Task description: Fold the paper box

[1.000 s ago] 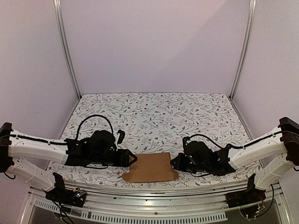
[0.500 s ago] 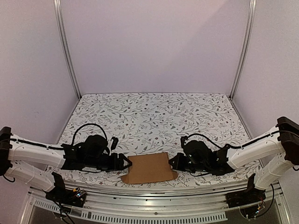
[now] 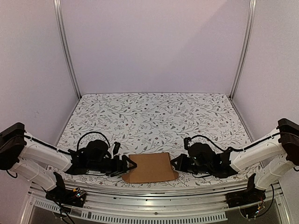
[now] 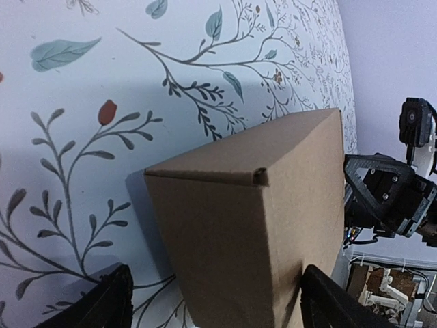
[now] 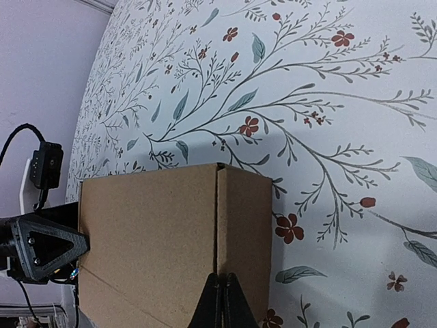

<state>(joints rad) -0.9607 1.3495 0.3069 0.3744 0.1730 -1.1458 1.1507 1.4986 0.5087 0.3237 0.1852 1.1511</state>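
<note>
I should next grab the paper box by its nearest end with my left gripper, with my fingers on both sides of its thickness. The opposite end then stays free for my right gripper to grab.
The paper box is plain brown cardboard, partly folded, lying near the table's front edge between both grippers. My left gripper is at its left end. In the left wrist view the gripper is open, its fingers wide apart, with the box's end between them. My right gripper is at the box's right end. In the right wrist view it is shut, its tips against the box where a crease meets the end panel.
The floral table cloth covers the table. A metal rail runs along the near edge just in front of the box. Pale walls and two upright posts close in the sides and back.
My left arm has dropped lower; its gripper drew back from the box's left end, then came in again. The box shifted slightly. My right gripper has hardly moved.
</note>
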